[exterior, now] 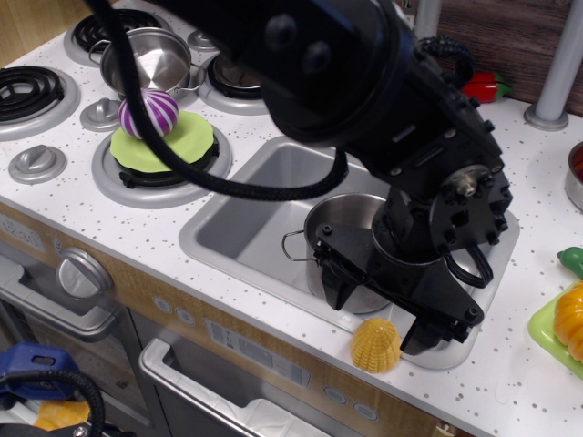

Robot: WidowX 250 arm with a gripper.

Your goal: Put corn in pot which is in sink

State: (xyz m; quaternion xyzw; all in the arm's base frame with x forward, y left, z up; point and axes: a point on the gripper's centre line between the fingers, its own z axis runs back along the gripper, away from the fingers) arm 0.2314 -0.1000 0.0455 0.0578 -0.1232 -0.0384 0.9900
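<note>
My gripper is to grab the corn by its ribbed sides next, so that it can put the corn in the pot in the sink.
The corn is a small yellow ribbed dome on the white countertop at the sink's front right corner. The pot is a shiny steel round pot with thin wire handles, standing in the grey sink; the arm hides much of it. My gripper is black and hangs low just above and behind the corn, with one finger over the pot's front and the other finger to the right of the corn. The jaws stand apart and hold nothing.
A smaller steel pot sits on the stove top between the burners. A purple-striped ball rests on a green plate. An orange ridged toy on a green plate is at the right edge. A red toy lies behind.
</note>
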